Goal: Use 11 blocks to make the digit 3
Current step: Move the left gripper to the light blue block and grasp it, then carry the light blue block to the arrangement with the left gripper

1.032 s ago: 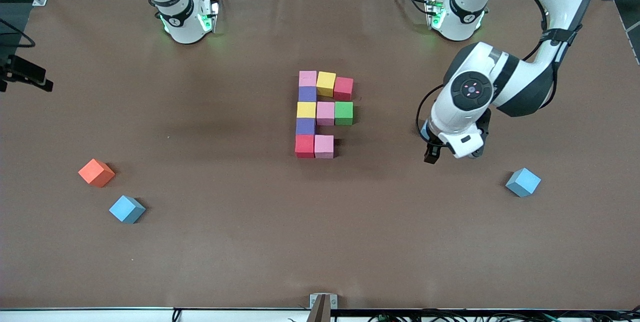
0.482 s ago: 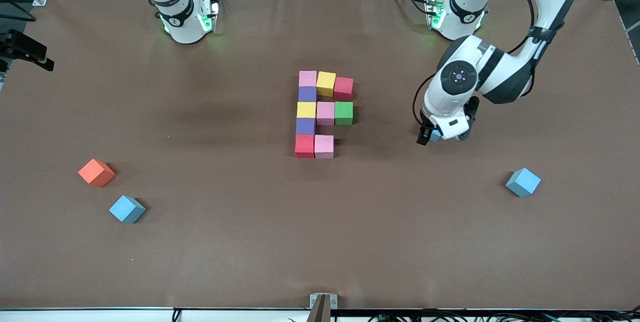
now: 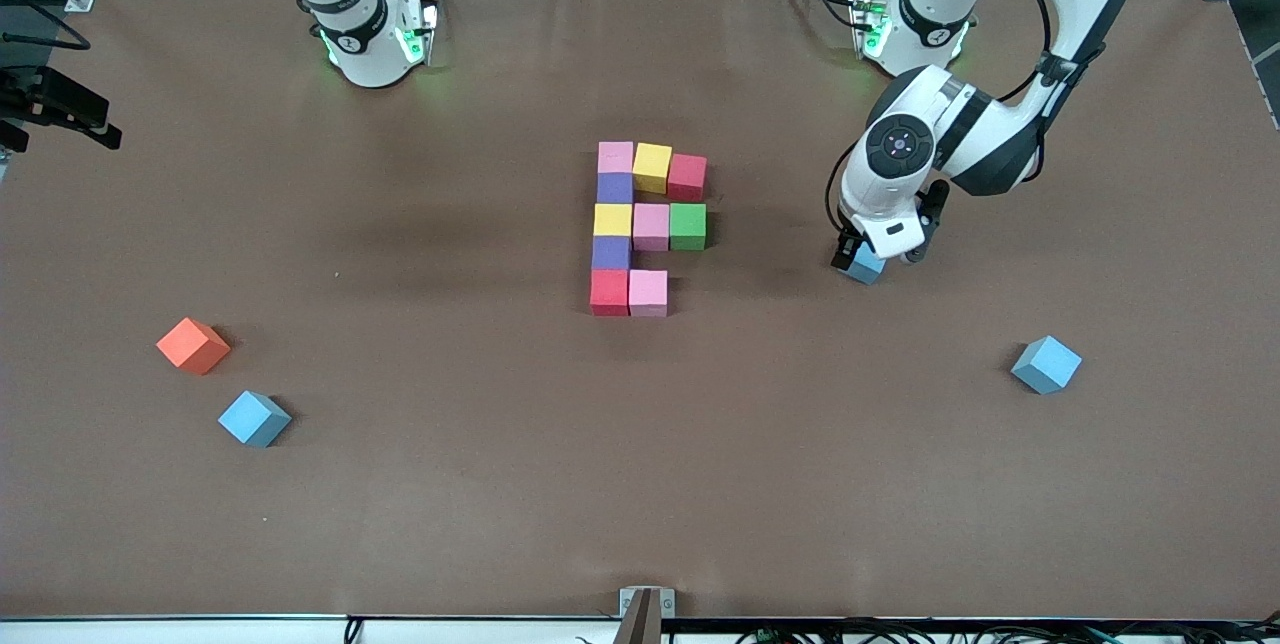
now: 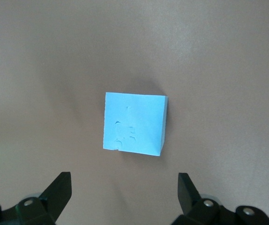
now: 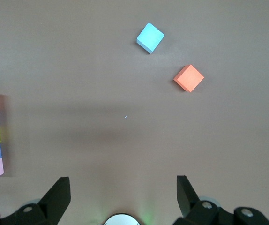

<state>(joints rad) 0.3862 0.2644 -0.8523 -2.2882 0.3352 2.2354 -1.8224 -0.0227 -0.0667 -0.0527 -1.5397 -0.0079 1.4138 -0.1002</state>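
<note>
The light blue cube needs to be gripped next by its opposite sides with my left gripper, so that it extends the 3 past the red and pink blocks.
Ten blocks touch in a figure mid-table: pink (image 3: 616,156), yellow (image 3: 652,167) and red (image 3: 687,176) in the row nearest the bases. A purple (image 3: 614,188) links to yellow, pink and green (image 3: 688,226). A second purple (image 3: 611,252) links to red (image 3: 608,291) and pink (image 3: 648,292). Beside the figure, toward the left arm's end, lies a light blue cube (image 3: 865,266) (image 4: 134,123). My left gripper (image 3: 858,257) (image 4: 124,192) hangs open over it, the cube not between the fingers. My right gripper (image 5: 123,192) is open and empty, high near its base.
Another light blue cube (image 3: 1046,364) lies nearer the front camera at the left arm's end. At the right arm's end lie an orange cube (image 3: 192,345) (image 5: 189,78) and a light blue cube (image 3: 254,418) (image 5: 150,37). The arms' bases (image 3: 370,34) stand along the table's edge.
My left arm has swung toward the bases, bringing its open gripper over the light blue cube beside the figure, which it first covered. No cube has moved.
</note>
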